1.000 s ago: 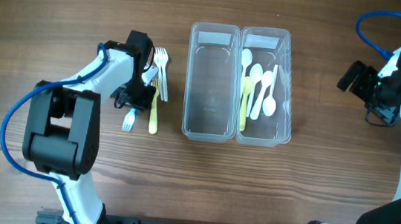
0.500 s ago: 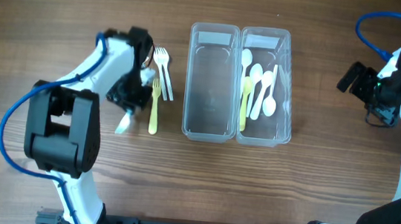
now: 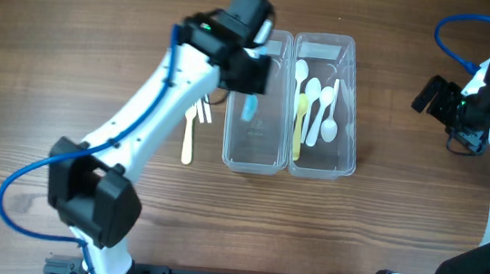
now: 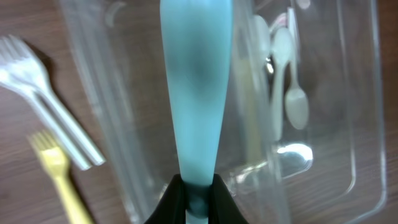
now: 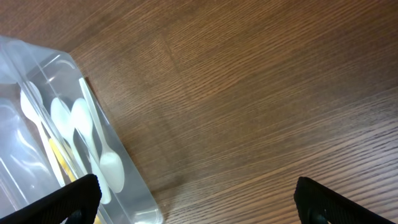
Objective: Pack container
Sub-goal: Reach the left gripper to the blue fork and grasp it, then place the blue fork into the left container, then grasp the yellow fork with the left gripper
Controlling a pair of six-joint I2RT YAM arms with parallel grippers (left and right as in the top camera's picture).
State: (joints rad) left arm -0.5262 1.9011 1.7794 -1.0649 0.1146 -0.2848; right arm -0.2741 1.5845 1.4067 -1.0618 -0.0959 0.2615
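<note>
The blue fork has its handle [image 4: 198, 81] high above the container's bottom but already over the container's opening, so my left gripper will open next and let the fork drop in.
Two clear plastic containers stand side by side. The left container [image 3: 250, 160] has no cutlery lying in it; the right container [image 3: 351, 103] holds several white spoons and a yellow one [image 3: 299, 124]. My left gripper [image 3: 251, 81] is shut on a blue fork [image 3: 249, 110] and holds it over the left container. In the left wrist view the blue handle [image 4: 196, 93] fills the middle, clamped at the jaws [image 4: 194, 198]. A yellow fork [image 3: 188, 136] and white forks [image 3: 204, 110] lie on the table left of the containers. My right gripper [image 3: 451, 131] is open and empty, far right.
The wooden table [image 3: 381, 233] carries only the containers and the loose forks. In the right wrist view the right container's corner [image 5: 134, 186] shows at the lower left, with bare wood [image 5: 249, 112] between the open jaws.
My left gripper has lifted the blue fork from the table left of the forks and carried it right, over the left container. The right arm has not moved.
</note>
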